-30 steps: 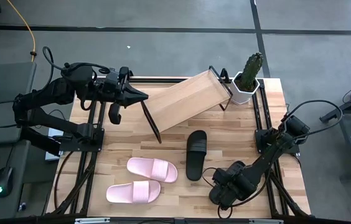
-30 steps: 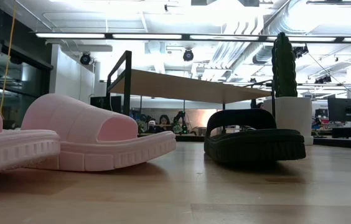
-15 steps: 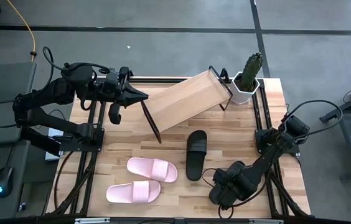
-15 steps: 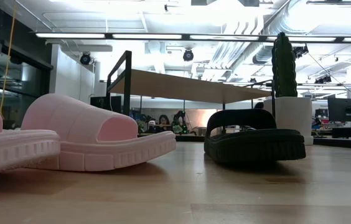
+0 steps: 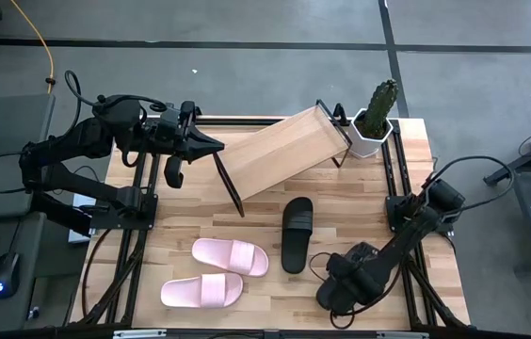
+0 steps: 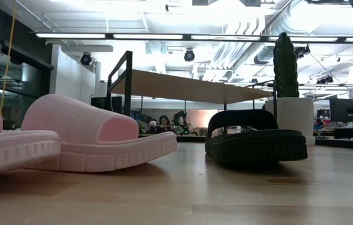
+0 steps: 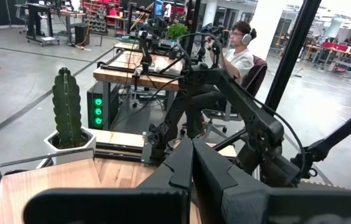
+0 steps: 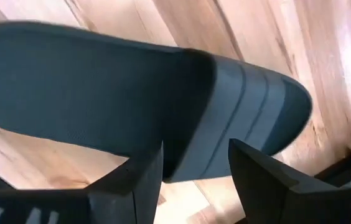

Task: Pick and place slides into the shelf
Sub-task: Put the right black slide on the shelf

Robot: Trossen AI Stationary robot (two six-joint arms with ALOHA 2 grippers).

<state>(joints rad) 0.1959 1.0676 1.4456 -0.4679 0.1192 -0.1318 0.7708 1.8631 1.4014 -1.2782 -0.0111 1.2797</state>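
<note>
My right gripper needs to turn and lower about 2 cm before it closes on the black slide (image 8: 82,87), because its fingers are still above the strap (image 8: 197,178) and aren't yet square to the strap's edge at the foot opening.
The shelf (image 5: 280,151), a light-wood plank on thin dark end panels, stands askew at the table's far middle. One black slide (image 5: 297,234) lies sole-down mid-table, with two pink slides (image 5: 231,256) (image 5: 201,290) to its left. My right gripper (image 5: 345,282) points down at the front right beside the black slide (image 8: 132,93) in the high view. In the right wrist view its open fingers (image 8: 144,180) stand over a second black slide near the strap's edge (image 8: 200,106). My left gripper (image 7: 191,162) hovers shut and level by the shelf's left end.
A white hexagonal pot with a cactus (image 5: 376,122) stands at the far right corner, by the shelf's right end. Dark frame rails (image 5: 138,245) run along the table's left and right sides. A seated person (image 7: 238,53) shows in the room beyond the table.
My right arm has tipped its wrist a little over the table's front right corner. A dark part of it now shows in the low view's upper right corner. The slides and the shelf have stayed where they were.
</note>
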